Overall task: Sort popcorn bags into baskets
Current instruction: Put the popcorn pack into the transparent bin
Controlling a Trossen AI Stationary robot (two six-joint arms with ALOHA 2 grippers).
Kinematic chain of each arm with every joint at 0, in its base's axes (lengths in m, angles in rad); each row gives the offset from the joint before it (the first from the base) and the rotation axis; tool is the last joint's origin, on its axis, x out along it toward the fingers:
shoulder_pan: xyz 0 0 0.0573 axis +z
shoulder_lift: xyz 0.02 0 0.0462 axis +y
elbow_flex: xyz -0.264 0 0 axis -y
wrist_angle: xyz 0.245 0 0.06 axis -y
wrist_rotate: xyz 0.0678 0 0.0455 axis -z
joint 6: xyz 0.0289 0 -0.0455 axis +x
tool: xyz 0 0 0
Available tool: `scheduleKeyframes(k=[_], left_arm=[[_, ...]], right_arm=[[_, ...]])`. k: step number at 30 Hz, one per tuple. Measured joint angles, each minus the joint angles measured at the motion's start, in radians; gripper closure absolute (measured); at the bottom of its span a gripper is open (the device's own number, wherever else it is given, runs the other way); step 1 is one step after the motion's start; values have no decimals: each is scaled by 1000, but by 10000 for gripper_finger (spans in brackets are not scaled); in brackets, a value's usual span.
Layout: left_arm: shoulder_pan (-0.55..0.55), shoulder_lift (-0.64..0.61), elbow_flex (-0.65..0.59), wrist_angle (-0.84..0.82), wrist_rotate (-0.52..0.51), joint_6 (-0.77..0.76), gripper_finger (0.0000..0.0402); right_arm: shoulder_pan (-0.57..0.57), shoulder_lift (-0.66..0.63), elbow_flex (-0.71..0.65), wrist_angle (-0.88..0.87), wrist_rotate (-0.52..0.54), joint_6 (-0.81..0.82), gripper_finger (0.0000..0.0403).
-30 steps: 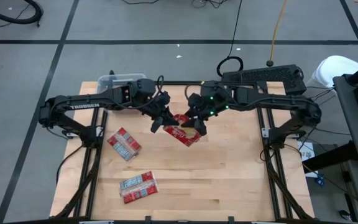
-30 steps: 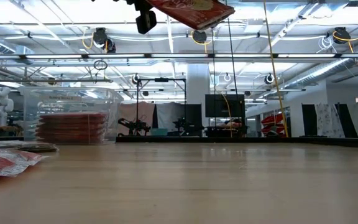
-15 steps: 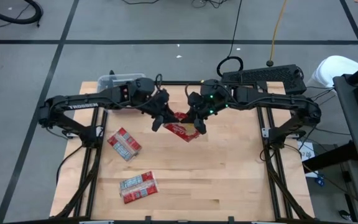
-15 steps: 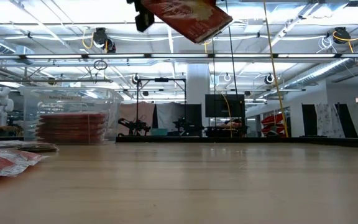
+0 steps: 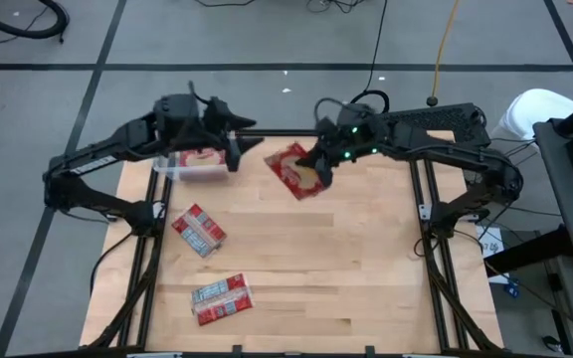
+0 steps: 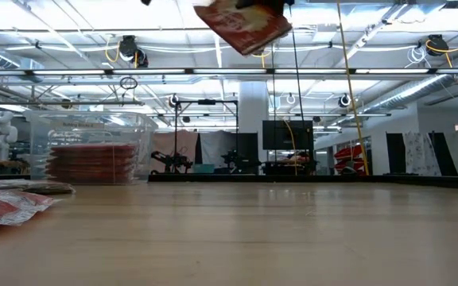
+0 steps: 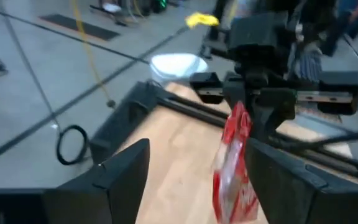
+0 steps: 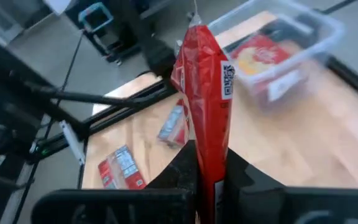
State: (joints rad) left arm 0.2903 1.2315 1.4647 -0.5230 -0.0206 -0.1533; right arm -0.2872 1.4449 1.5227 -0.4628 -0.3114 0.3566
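My left gripper is yet to reach the red popcorn bag. It needs to grab the bag by its loose end (image 5: pixel 276 163) to sort it into the clear basket (image 5: pixel 172 167).
My right gripper (image 5: pixel 318 171) is shut on a red popcorn bag (image 5: pixel 294 171), held high over the table's far middle; the same bag (image 6: pixel 243 24) shows at the top of the low view. My left gripper (image 5: pixel 242 149) stands open, away from the bag toward the table's left, above the basket. Its wrist view shows the bag (image 7: pixel 234 165) farther off, beyond its spread fingers. The clear basket (image 5: pixel 172 167) stands at the far left corner with several bags stacked inside (image 6: pixel 92 161). Two more bags (image 5: pixel 199 230) (image 5: pixel 222 298) lie flat on the table's left half. My right gripper pinches the bag's end nearest it (image 8: pixel 211 177) between its two fingers. The fingers come from the table's right, slanting slightly down. The bag sticks out beyond the fingers, edge-on to the wrist camera and tilted, lifted well clear of the table.
The wooden table (image 5: pixel 366 288) is bare over its middle and right half. A dark keyboard (image 5: pixel 421 121) lies past the far right corner. The black frame rails (image 5: pixel 436 288) run along both sides.
My left gripper has let go of the bag, opened wide, risen and drawn back toward the table's far left, over the basket. The bag now hangs from my right gripper alone, which has carried it a little toward the far edge.
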Motion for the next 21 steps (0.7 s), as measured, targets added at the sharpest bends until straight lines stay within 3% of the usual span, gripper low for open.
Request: scheduleKeyframes(k=[10,21], left_arm=[[36,-37,0,1,13,-36,159],[22,-39,0,31,16,-89,178]], right_arm=[[-92,-48,-2,197,25,55,384],[-119,-48,0,489,28,109,385]])
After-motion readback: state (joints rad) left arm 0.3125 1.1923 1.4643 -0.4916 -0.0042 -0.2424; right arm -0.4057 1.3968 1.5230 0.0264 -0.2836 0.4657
